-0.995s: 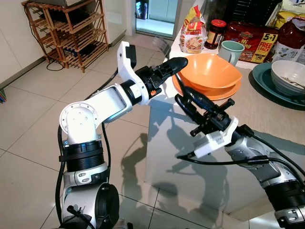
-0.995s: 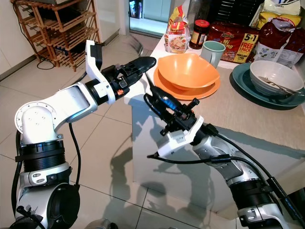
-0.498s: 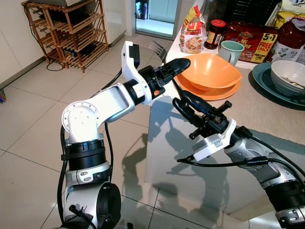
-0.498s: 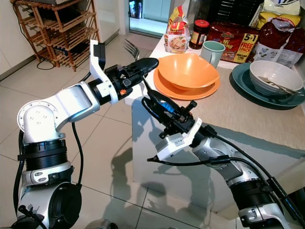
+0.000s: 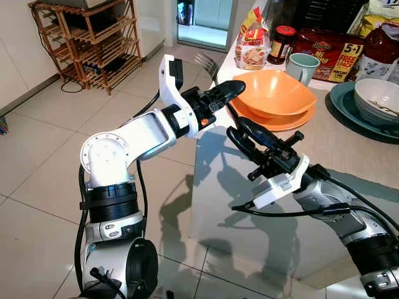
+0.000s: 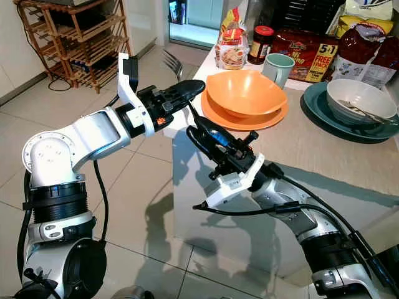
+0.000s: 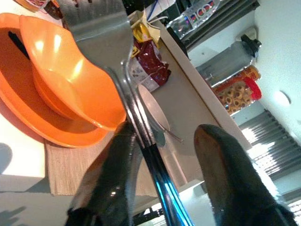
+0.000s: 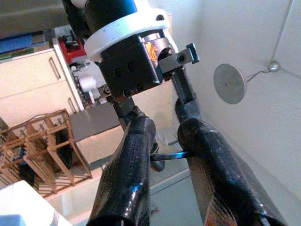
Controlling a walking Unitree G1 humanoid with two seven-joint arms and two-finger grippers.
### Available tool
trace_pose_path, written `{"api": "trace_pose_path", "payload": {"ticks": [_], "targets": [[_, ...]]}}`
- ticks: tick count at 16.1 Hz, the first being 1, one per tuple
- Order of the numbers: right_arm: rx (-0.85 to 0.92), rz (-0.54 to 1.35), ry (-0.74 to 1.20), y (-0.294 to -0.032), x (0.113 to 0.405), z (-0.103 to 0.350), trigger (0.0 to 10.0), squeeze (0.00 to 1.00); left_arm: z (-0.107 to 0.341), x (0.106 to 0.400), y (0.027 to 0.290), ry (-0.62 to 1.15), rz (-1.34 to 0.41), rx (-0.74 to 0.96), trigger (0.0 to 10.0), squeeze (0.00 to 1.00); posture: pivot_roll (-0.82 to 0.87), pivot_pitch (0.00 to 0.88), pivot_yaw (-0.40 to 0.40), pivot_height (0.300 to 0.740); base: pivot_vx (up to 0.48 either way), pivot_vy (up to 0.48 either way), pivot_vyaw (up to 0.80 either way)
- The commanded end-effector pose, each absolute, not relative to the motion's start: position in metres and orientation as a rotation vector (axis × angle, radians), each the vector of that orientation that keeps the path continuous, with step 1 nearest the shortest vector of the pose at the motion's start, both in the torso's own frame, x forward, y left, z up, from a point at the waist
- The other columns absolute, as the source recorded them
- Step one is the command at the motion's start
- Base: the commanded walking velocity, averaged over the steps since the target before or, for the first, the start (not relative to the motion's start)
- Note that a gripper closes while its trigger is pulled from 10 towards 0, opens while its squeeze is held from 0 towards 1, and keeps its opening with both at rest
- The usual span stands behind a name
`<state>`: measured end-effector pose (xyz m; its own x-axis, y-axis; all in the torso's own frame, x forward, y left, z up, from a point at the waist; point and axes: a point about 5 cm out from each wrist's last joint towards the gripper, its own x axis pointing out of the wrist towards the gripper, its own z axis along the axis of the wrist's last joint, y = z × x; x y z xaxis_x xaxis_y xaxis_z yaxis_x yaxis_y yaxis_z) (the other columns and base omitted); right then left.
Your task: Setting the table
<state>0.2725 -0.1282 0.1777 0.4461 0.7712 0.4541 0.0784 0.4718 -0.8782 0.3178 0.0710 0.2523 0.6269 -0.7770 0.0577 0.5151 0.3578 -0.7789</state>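
The left gripper grabs the fork (image 7: 94,19) by the handle just below its neck (image 7: 146,141) next, because the right gripper's fingers already cover the fork's lower handle.
A silver fork (image 5: 206,62) stands with its tines up just off the near left corner of the counter (image 5: 349,149). My left gripper (image 5: 227,93) is around its neck with the fingers (image 7: 108,188) parted; the fork (image 7: 94,19) rests against one finger, and a gap shows to the other. From below, my right gripper (image 5: 235,128) reaches up, shut on the fork's thin handle (image 8: 167,155). An orange bowl (image 5: 277,93) sits on an orange plate (image 5: 274,121) on a woven mat, right behind both grippers.
On the counter stand a pale green mug (image 5: 302,66), a white bowl on a teal plate (image 5: 340,103), a jar and several food packets (image 5: 252,43). A wooden rack (image 5: 87,37) stands at the far left on the tiled floor.
The fork's tines came into view above the left gripper and both arms shifted slightly. The left gripper's fingers have begun to close around the fork in the last half second.
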Motion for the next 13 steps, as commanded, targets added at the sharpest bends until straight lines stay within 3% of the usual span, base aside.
{"api": "trace_pose_path", "payload": {"ticks": [1, 11, 12, 13], "targets": [[-1.031, 0.538, -1.036, -0.1293, 0.2746, 0.1792, 0.0, 0.0, 0.2528, 0.3144, 0.0679, 0.362, -0.879, -0.85, 0.0, 0.0, 0.18, 0.0, -0.005, 0.74, 0.0, 0.0, 0.0], [-1.024, 0.516, -1.018, -0.1323, 0.2761, 0.1775, 0.0, 0.0, 0.2525, 0.3162, 0.0682, 0.369, -0.866, -0.85, 0.0, 0.0, 0.18, 0.0, 0.001, 0.74, 0.0, 0.0, 0.0], [-1.017, 0.503, -1.016, -0.1331, 0.2764, 0.1777, 10.0, 0.22, 0.2526, 0.3164, 0.0683, 0.369, -0.864, -0.852, 0.0, 0.0, 0.18, 0.0, 0.001, 0.74, 0.0, 0.0, 0.0], [-1.01, 0.501, -1.01, -0.1336, 0.2767, 0.1773, 10.0, 1.0, 0.2531, 0.3168, 0.0688, 0.367, -0.861, -0.853, 0.0, 0.0, 0.18, 0.0, 0.002, 0.74, 0.0, 0.0, 0.0]]}}
